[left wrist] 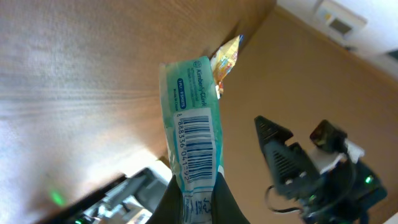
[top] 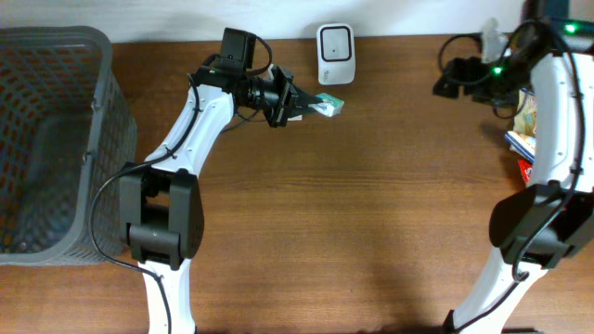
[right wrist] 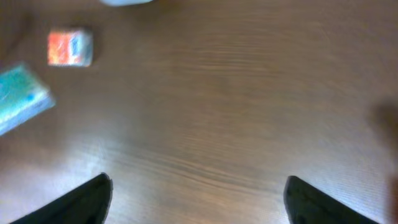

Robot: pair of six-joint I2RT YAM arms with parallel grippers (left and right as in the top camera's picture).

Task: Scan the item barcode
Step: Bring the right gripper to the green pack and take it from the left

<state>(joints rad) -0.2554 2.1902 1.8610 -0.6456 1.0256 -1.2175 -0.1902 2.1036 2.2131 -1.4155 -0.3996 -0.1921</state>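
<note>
I will next grab the teal tissue pack's loose end (top: pixel 336 103) with my right gripper, opposite my left gripper, so the barcode stays uncovered to scan.
My left gripper (top: pixel 304 104) is shut on one end of a teal tissue pack (top: pixel 328 105) and holds it above the table just in front of the white scanner (top: pixel 334 42). In the left wrist view the pack (left wrist: pixel 189 134) rises from between my fingertips (left wrist: pixel 196 208), and its barcode faces the camera. My right gripper (top: pixel 444 85) hovers at the back right, well away from the pack. In the right wrist view it (right wrist: pixel 199 199) is open over bare wood with nothing between its dark fingers (right wrist: pixel 93 200).
A grey mesh basket (top: pixel 102 56) stands at the left edge. Several packaged items (top: pixel 524 125) lie at the right edge behind the right arm. A yellow snack packet (left wrist: pixel 227 55) shows beyond the pack. A blurred teal pack (right wrist: pixel 22 99) and a red-orange box (right wrist: pixel 69 48) lie left of the right gripper.
</note>
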